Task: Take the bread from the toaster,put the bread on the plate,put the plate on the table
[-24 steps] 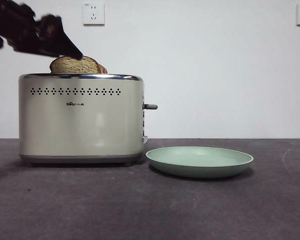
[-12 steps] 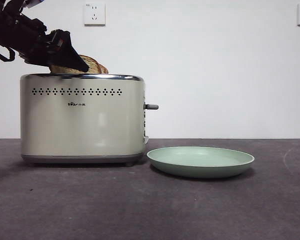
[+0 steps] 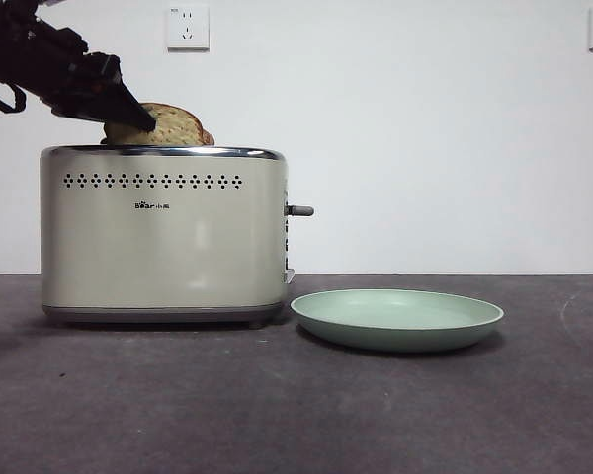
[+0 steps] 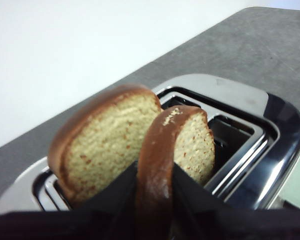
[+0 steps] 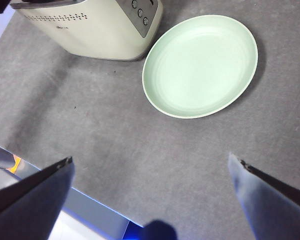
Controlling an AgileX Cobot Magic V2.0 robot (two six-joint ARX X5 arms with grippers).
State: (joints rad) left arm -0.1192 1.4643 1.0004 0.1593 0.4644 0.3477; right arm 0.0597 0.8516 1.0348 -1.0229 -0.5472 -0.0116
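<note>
The plate on the table is still empty and needs its bread. My right gripper will grab the plate (image 3: 396,318) by its rim (image 3: 496,314) next, to lift it up for the bread.
The cream toaster (image 3: 163,237) stands at the left of the table (image 3: 277,415). Two slices stick up from its slots. My left gripper (image 3: 143,120) reaches in from the upper left. In the left wrist view its jaws (image 4: 155,172) are shut on the brown crust edge of the bread (image 4: 190,145), which still sits in its slot. The bread's top shows above the chrome rim in the front view (image 3: 173,123). The dome-topped second slice (image 4: 105,145) stands beside it. The mint-green plate (image 3: 396,318) lies right of the toaster. My right gripper (image 5: 150,159) is open, high above the table.
The toaster's grey lever (image 3: 298,210) points toward the plate. The right wrist view shows the plate (image 5: 200,65) close to the toaster's control end (image 5: 90,30), with bare table in front of both. A white wall stands behind.
My left gripper dropped onto the bread's edge and closed on it, then rose slightly. The bread's top now sits a little higher above the toaster rim.
</note>
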